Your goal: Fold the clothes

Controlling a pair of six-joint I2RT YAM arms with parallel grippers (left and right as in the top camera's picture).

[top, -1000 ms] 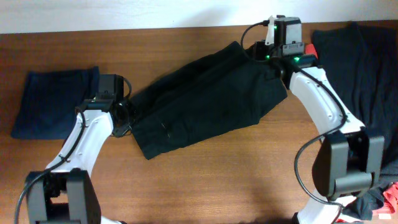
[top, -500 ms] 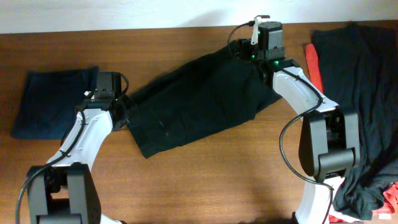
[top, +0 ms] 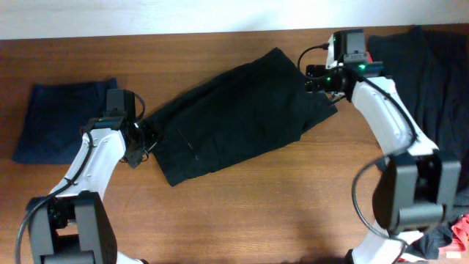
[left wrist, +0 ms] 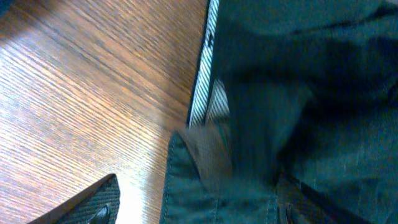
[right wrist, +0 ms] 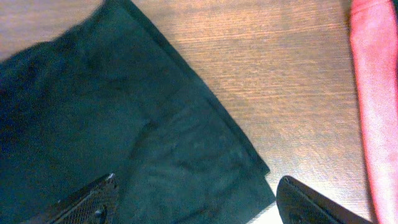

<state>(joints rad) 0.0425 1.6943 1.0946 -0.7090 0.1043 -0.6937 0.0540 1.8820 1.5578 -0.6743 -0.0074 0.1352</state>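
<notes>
My left gripper is to fold one end of the black shorts [top: 242,117] over the rest, so it should grab them next by the waistband edge at that end.
The black shorts [top: 242,117] lie spread slantwise across the middle of the table, from front left to back right. Their pale striped waistband lining [left wrist: 208,93] shows in the left wrist view. My left gripper [top: 141,139] hovers open at the shorts' left end, its fingers [left wrist: 87,205] straddling the waistband edge without pinching it. At the back right corner of the shorts [right wrist: 155,143], my right gripper [top: 317,78] stands open, one finger [right wrist: 311,205] over bare wood and the other over the cloth. A red-orange garment [right wrist: 373,93] lies just to the right.
A folded dark blue garment [top: 66,121] lies at the table's left end. A heap of black clothes [top: 432,95] covers the right end, with a red scrap [top: 462,226] at the front right corner. The table's back edge meets a white wall.
Both grippers have gone from shut to open and let go of the shorts. The right arm swung left, then back right; the left arm drew back slightly to the left.
</notes>
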